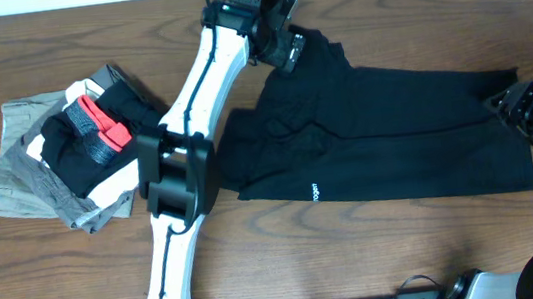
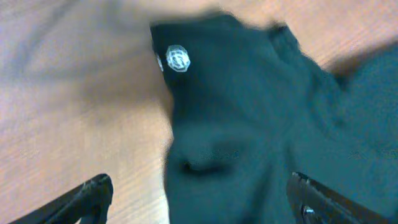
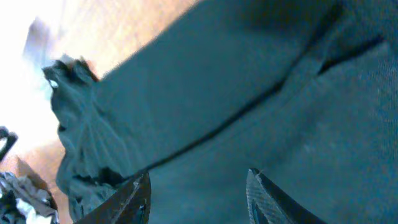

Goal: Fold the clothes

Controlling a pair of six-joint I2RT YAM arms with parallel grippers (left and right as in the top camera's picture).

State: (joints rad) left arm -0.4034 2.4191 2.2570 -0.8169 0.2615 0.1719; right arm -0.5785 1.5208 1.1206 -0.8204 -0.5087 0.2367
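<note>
I will next pinch the black T-shirt's far corner by the round white mark with my left gripper. This is to straighten the black T-shirt (image 1: 386,136) for folding.
The black T-shirt (image 1: 386,136) lies across the table's middle and right, with a small white logo (image 1: 317,191) near its front edge. My left gripper (image 1: 287,44) hovers over the shirt's far left corner, jaws open. In the left wrist view (image 2: 199,199) the jaws straddle black cloth (image 2: 249,124) bearing a small round white mark (image 2: 178,59). My right gripper (image 1: 511,106) is at the shirt's right end, jaws open. In the right wrist view (image 3: 199,196) its open fingers sit just above the black fabric (image 3: 249,112).
A stack of folded gray and white garments (image 1: 34,181) lies at the left, topped by a smaller black piece with a red patch (image 1: 103,125). The left arm (image 1: 186,149) stretches diagonally across the table from the front edge. Bare wood (image 1: 413,22) shows behind the shirt.
</note>
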